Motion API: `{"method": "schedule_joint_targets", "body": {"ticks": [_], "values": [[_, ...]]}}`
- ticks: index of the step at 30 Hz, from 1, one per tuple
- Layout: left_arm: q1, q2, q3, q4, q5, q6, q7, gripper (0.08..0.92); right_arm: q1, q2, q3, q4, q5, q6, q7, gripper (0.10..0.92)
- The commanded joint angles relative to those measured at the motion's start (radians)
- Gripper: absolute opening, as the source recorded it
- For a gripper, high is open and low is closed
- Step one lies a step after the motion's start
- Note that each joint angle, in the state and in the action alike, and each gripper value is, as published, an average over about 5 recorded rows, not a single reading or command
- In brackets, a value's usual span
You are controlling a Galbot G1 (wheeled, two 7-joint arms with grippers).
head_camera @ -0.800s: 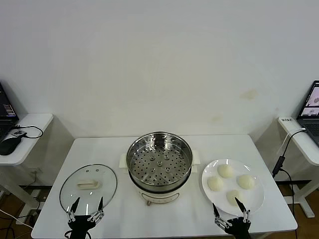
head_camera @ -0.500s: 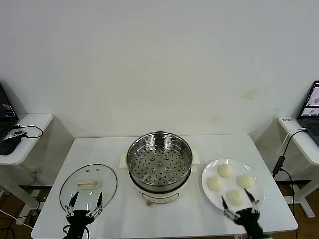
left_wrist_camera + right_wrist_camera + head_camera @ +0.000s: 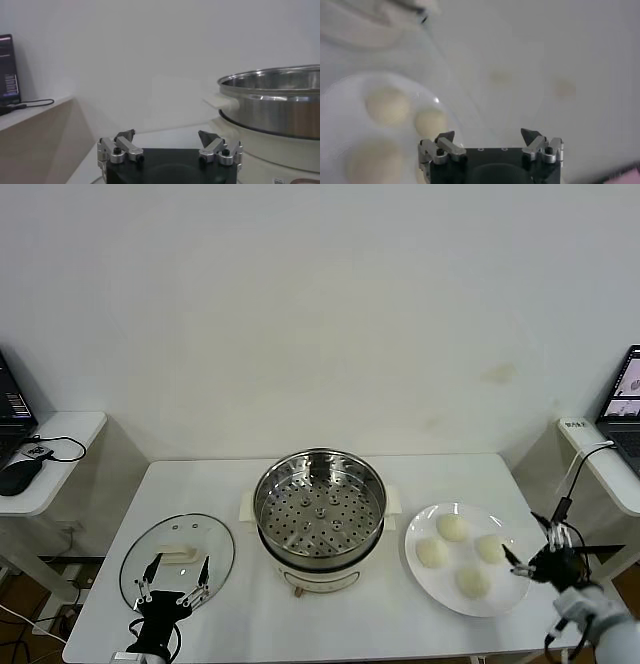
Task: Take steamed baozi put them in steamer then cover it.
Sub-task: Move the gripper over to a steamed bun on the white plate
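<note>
My right gripper grabs a steamed baozi from the plate (image 3: 505, 586) by its rounded sides next, to load the steamer (image 3: 320, 509).
Several steamed baozi (image 3: 452, 527) lie on a white plate (image 3: 505, 586) right of the steamer (image 3: 320, 509), whose perforated tray holds nothing. The cover (image 3: 200, 539), a glass lid with a cream handle, lies flat on the table at the left. My right gripper (image 3: 533, 546) hovers open at the plate's right rim, beside the nearest bun (image 3: 490, 549), touching nothing. The right wrist view shows its open jaws (image 3: 487, 133) with buns (image 3: 431, 122) off to one side. My left gripper (image 3: 177, 569) stands open over the cover's near edge; its wrist view (image 3: 166, 134) looks toward the steamer (image 3: 270, 100).
The white table (image 3: 230, 484) ends just in front of my left gripper. Side desks with laptops flank it, a mouse and cable (image 3: 25, 464) on the left one, a hanging cable (image 3: 560, 504) at the right, close to my right arm.
My right gripper has swung from the table's front edge, past the nearest bun, to the plate's right side, turning toward the buns. The left gripper has barely shifted over the cover.
</note>
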Motion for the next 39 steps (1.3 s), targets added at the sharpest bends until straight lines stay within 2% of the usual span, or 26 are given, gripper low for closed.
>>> {"method": "schedule_joint_targets", "body": {"ticks": [1, 9, 18, 28, 39], "values": [[-0.01, 0.0, -0.002, 0.001, 0.012, 0.0, 0.004, 0.823, 0.177, -0.246, -0.114, -0.126, -0.073, -0.026, -0.18, 0.823], [-0.002, -0.015, -0.011, -0.004, 0.026, -0.007, 0.004, 0.823, 0.705, -0.337, -0.669, -0.308, 0.097, -0.013, -0.342, 0.823], [0.003, -0.026, -0.016, -0.002, 0.037, -0.016, 0.003, 0.823, 1.2, -0.305, -1.268, -0.438, 0.265, -0.035, -0.432, 0.823], [0.002, -0.025, -0.031, 0.001, 0.035, -0.021, 0.002, 0.823, 1.325, -0.219, -1.488, -0.514, 0.269, -0.091, -0.43, 0.823], [0.007, -0.019, -0.044, -0.006, 0.036, -0.025, 0.003, 0.823, 1.313, -0.131, -1.509, -0.569, 0.264, -0.097, -0.402, 0.823]]}}
